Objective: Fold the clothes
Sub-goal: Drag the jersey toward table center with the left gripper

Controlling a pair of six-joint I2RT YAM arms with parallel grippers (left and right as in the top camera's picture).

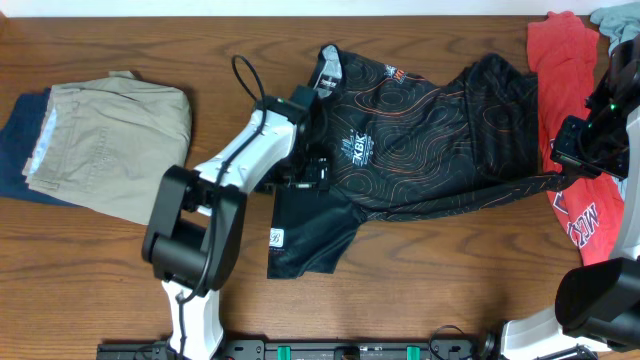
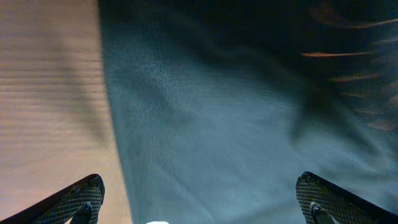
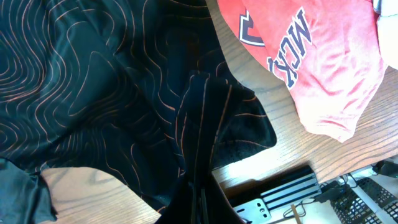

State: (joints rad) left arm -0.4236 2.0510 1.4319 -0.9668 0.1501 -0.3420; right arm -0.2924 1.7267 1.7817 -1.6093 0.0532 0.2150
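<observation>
My left gripper grabs the plain dark sleeve's shoulder end (image 1: 312,202) next, opposite my right gripper, to spread and fold the black jersey (image 1: 430,130).
The clothes are a black jersey (image 1: 430,130) with thin orange contour lines, spread across the middle of the table. Its plain dark sleeve (image 1: 305,235) points toward the front edge. My left gripper (image 1: 316,172) hovers over the jersey's left side. In the left wrist view its fingers (image 2: 86,194) stand wide open above dark cloth (image 2: 236,124), holding nothing. My right gripper (image 1: 562,172) is shut on the jersey's right edge, which is pulled out into a taut strip. In the right wrist view that gathered fabric (image 3: 202,124) runs into the shut gripper (image 3: 200,202).
A red shirt (image 1: 572,90) with navy lettering lies at the right, partly under my right arm, and shows as a red shirt (image 3: 311,56) in the right wrist view. Folded khaki shorts (image 1: 110,140) lie on a navy garment (image 1: 18,140) at the left. The table's front edge (image 3: 267,168) is well away from the right gripper.
</observation>
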